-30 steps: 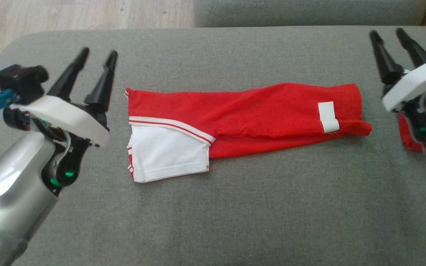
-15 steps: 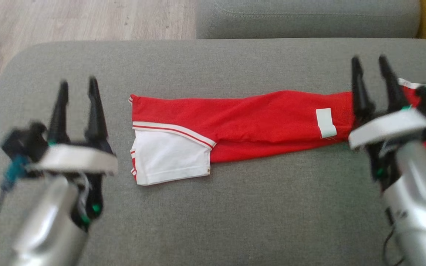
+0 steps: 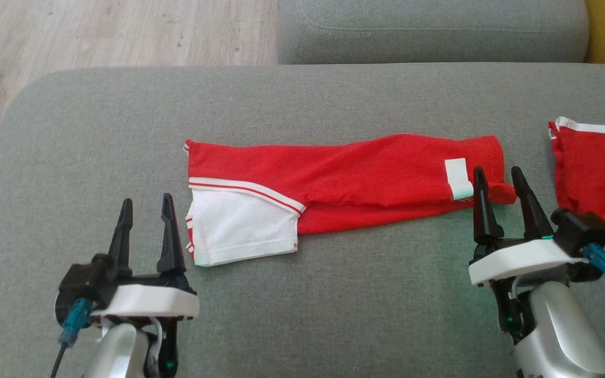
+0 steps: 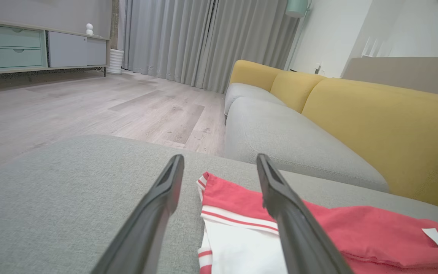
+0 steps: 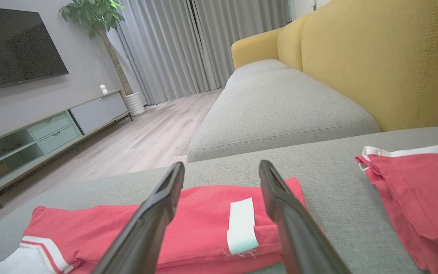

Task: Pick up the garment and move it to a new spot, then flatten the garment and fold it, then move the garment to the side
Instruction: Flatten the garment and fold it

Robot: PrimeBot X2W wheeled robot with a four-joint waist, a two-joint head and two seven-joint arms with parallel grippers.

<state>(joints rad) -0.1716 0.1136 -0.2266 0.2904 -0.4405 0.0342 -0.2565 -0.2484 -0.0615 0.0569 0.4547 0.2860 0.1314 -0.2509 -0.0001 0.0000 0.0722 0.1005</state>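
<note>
I should next use my right gripper to grab the red garment by its end with the white tag (image 3: 494, 165), so I can fold it over toward the garment's white sleeve (image 3: 243, 223).
The garment (image 3: 365, 176) is red with a white sleeve at its left end and a small white tag near its right end. It lies folded into a long band across the grey seat (image 3: 334, 304). My left gripper (image 3: 146, 201) stands open just left of the white sleeve, holding nothing. My right gripper (image 3: 497, 171) is open too, its tips at the garment's right end beside the tag. In the left wrist view the garment (image 4: 356, 236) lies under the right finger of the open left gripper (image 4: 220, 156). The right wrist view frames the tag end of the garment (image 5: 203, 224) between the open right gripper (image 5: 222, 163) fingers.
A second red piece of clothing (image 3: 596, 173) with white trim lies at the seat's right edge, also in the right wrist view (image 5: 413, 198). Another grey cushion (image 3: 428, 31) lies beyond, the yellow backrest (image 5: 375, 57) to the right. Wooden floor (image 3: 97, 37) shows at the far left.
Both grippers have drawn back toward the near edge, and the right one has come in to the garment's right end. The right arm has moved aside, so the second red piece now shows more fully.
</note>
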